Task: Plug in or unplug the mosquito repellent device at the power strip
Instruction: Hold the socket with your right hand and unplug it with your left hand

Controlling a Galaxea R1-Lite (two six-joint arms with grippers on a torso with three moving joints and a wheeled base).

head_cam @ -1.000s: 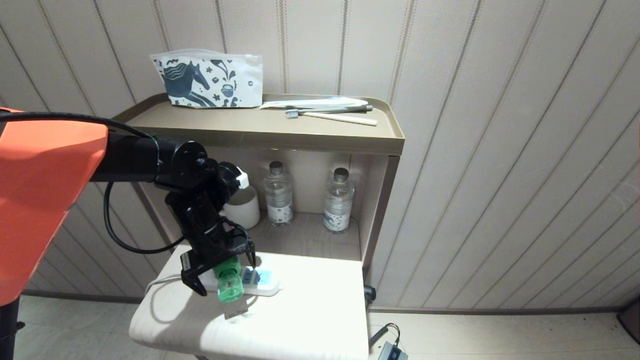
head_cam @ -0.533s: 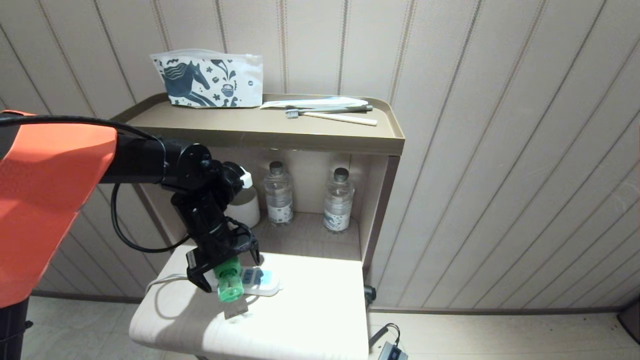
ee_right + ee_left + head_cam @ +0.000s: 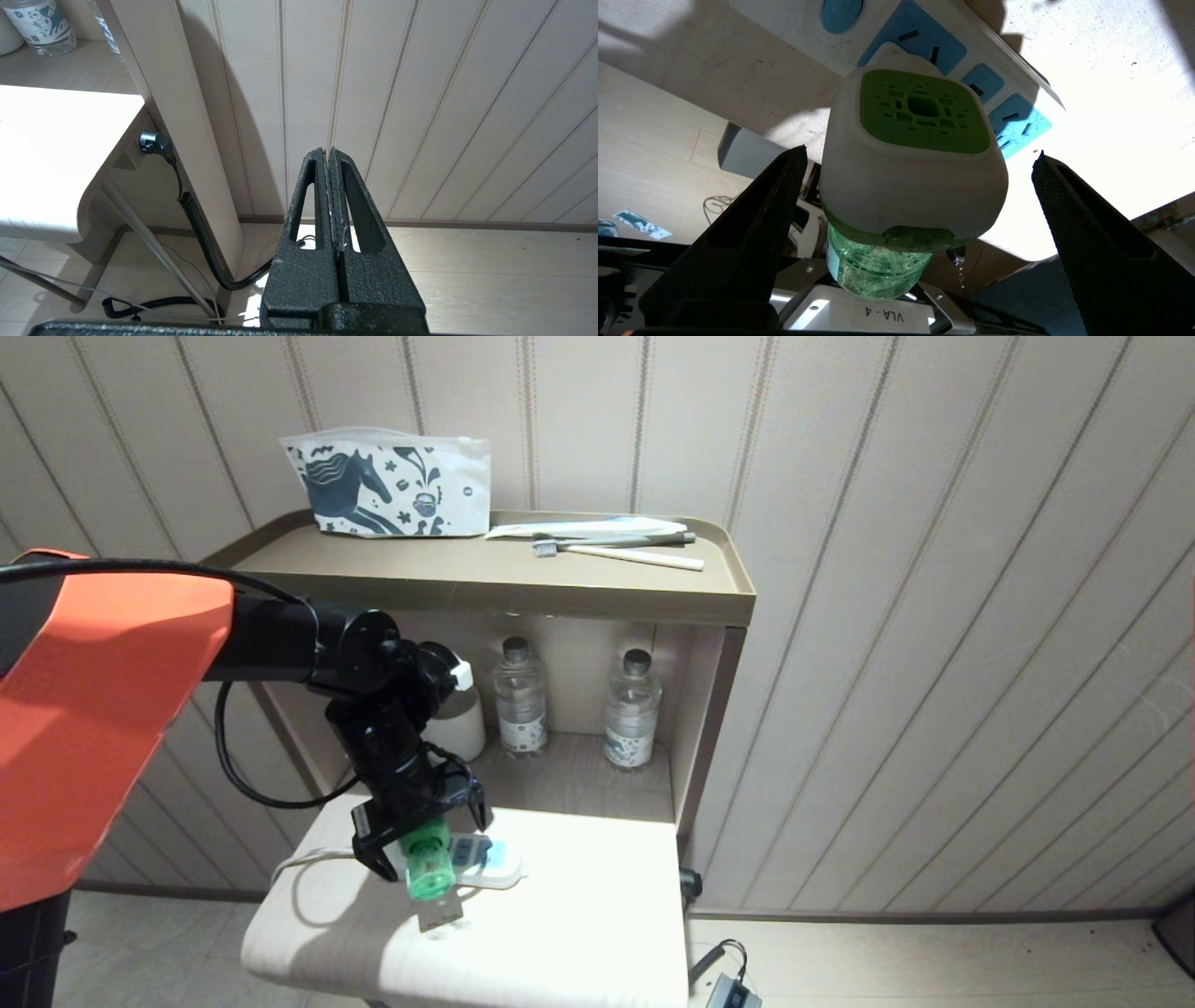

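Note:
The mosquito repellent device needs to be unplugged from the power strip, so my left gripper will take hold of it by its white body next.
The mosquito repellent device, a white body with a green top and a green liquid bottle, sits on the power strip on the white table. In the left wrist view the device covers one light-blue socket of the strip; its prongs are hidden. My left gripper reaches down over it, open, with one finger on each side and a gap between each and the body. My right gripper is shut on nothing, parked low by the panelled wall.
Two water bottles and a white cup stand in the niche behind the table top. A printed pouch and toothbrushes lie on the upper shelf. The strip's cord runs off leftward.
My left arm has edged forward and slightly right, bringing the open fingers a little further around the device. The device and strip have not moved.

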